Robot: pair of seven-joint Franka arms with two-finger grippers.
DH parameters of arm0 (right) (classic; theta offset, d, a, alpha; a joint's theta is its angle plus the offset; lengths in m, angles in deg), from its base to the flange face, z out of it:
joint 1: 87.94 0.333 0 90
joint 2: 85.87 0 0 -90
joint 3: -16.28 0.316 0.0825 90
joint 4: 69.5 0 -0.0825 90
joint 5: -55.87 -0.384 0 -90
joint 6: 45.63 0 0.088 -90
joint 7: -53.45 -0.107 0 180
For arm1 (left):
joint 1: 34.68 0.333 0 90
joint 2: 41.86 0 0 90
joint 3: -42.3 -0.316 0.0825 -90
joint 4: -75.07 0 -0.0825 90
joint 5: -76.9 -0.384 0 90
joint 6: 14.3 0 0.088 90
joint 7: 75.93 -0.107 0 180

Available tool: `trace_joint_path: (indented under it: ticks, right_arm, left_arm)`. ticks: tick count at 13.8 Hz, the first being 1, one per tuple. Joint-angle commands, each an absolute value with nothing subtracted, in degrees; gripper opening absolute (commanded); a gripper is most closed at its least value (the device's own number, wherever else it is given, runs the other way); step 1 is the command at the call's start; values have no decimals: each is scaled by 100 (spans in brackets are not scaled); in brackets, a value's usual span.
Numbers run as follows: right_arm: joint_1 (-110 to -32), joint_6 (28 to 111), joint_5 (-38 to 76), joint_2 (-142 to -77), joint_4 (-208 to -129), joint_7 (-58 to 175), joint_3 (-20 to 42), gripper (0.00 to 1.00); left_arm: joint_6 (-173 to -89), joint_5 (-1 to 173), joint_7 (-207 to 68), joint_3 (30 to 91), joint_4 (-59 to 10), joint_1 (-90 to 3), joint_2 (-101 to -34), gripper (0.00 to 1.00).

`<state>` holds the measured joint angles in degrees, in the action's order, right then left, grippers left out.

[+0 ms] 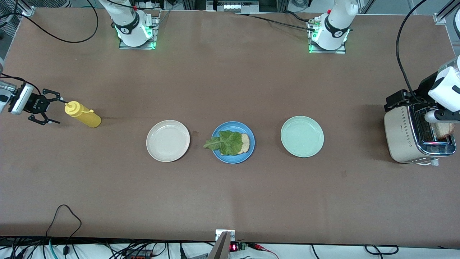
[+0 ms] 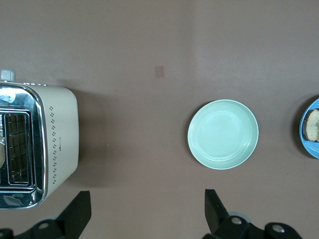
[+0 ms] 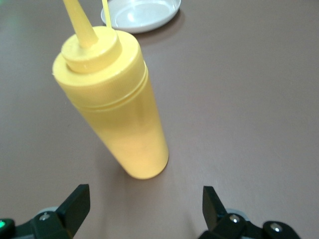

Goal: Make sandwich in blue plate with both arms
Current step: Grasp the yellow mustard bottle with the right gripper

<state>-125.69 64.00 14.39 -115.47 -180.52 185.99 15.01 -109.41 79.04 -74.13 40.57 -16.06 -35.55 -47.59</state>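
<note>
The sandwich is on the blue plate (image 1: pixel 250 144) and needs sauce added. My right gripper should next take hold of the yellow squeeze bottle by its lower body (image 1: pixel 92 119).
The blue plate (image 1: pixel 250 144) lies mid-table between two other plates. On it rests a bread slice (image 1: pixel 245 143) mostly covered by a ruffled green lettuce leaf (image 1: pixel 225 142) whose stem hangs over the rim. A second toasted slice (image 1: pixel 444 130) sticks up from the toaster (image 1: pixel 404 138) at the left arm's end. My left gripper (image 2: pixel 147 209) hangs open and empty over bare table beside the toaster (image 2: pixel 55 134). At the right arm's end, my right gripper (image 1: pixel 56 109) is open, low and just short of the yellow squeeze bottle (image 1: pixel 84 115), without touching it (image 3: pixel 117 109).
A beige plate (image 1: pixel 168 140) lies beside the blue plate toward the right arm's end. An empty mint-green plate (image 1: pixel 302 136) lies toward the left arm's end. Cables trail over the table's corners near the toaster and the right arm's base.
</note>
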Motion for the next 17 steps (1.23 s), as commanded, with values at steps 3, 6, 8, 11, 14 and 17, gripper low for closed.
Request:
trace_joint_path:
  ticks: [3,6,8,11,14,17]
  right_arm:
    - [-12757,5861,684,-12163,-17796,19363,1592,100]
    - [-12766,5571,560,-12558,-17490,19697,1592,100]
    - [-12766,5518,551,-12665,-17436,19733,1610,100]
    - [-12758,5395,542,-12753,-17427,19899,1654,100]
    - [-12757,5289,437,-12876,-17427,20093,1715,100]
    - [-12749,5228,428,-12946,-17427,20164,1750,100]
  left_arm:
    - [-11028,7778,-7462,4055,-1766,-3583,-4669,100]
    - [-10914,7778,-7444,4063,-1775,-3600,-4634,100]
    - [-10844,7786,-7444,4081,-1713,-3600,-4599,100]
    - [-10642,7786,-7304,4081,-1704,-3600,-4511,100]
    - [-10641,7743,-7268,4098,-1713,-3609,-4485,100]
    - [-10632,7646,-7320,4107,-1739,-3609,-4493,100]
